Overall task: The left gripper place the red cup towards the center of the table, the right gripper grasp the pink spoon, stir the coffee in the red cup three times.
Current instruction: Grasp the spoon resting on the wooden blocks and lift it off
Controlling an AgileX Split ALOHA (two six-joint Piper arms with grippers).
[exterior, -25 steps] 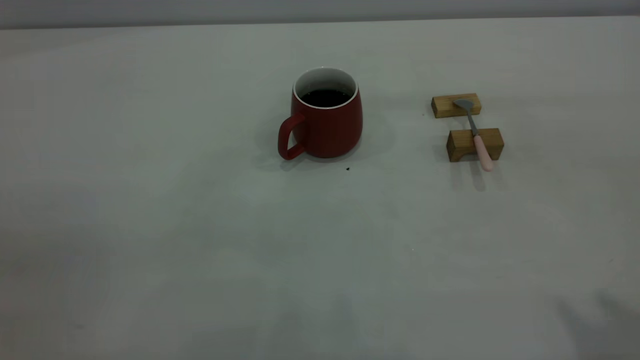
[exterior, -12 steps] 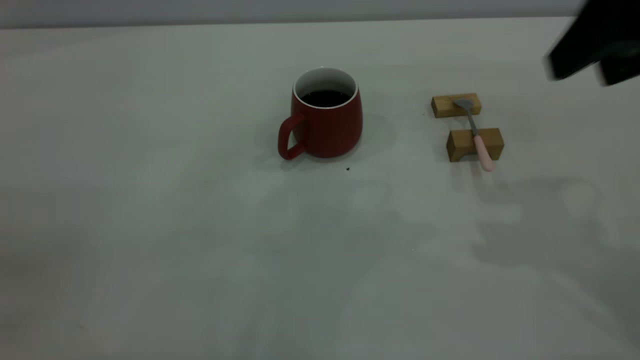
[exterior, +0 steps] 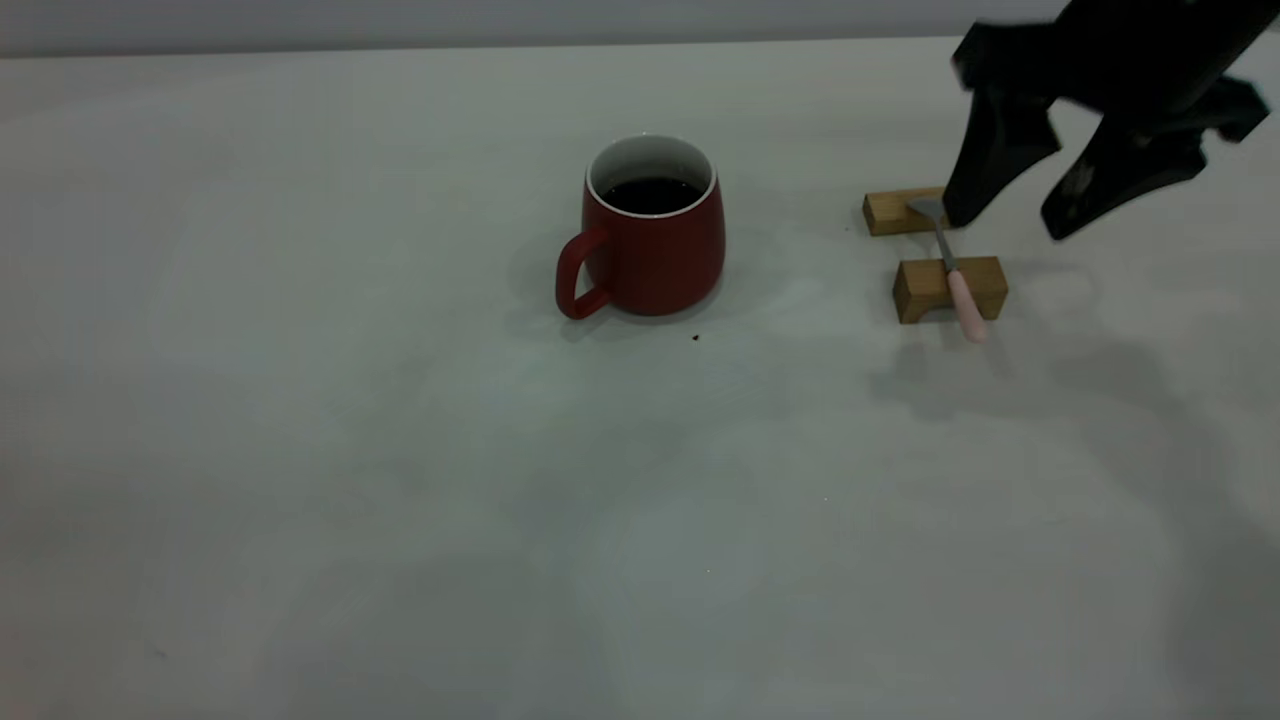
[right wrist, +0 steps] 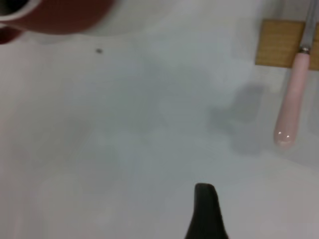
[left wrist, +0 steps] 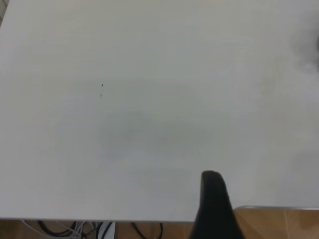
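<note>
I will stir the coffee in the red cup point(exterior: 652, 240) next, so my right gripper will grab the spoon by its pink handle point(exterior: 967, 308) for that.
The red cup point(exterior: 652, 240) stands upright near the middle of the table point(exterior: 400, 480), its handle pointing left and dark coffee point(exterior: 652, 195) inside. The pink spoon point(exterior: 955, 275) lies across two wooden blocks to the cup's right, its pink handle overhanging the nearer block. My right gripper point(exterior: 1010, 224) hangs open just above and behind the blocks, one fingertip over the spoon's bowl and nothing between the jaws. The right wrist view shows the spoon handle point(right wrist: 291, 99) and the cup's edge point(right wrist: 55, 15). The left gripper is out of the exterior view. One of its fingers point(left wrist: 214, 209) shows over bare table.
Two tan wooden blocks point(exterior: 910, 211) point(exterior: 948, 288) hold the spoon off the table. A tiny dark speck point(exterior: 696, 338) lies just in front of the cup. The left wrist view shows the table's edge point(left wrist: 149, 219), with cables and wooden floor beyond it.
The right arm has come in from the upper right and moved down and left, to above the blocks. Cup and spoon have not moved.
</note>
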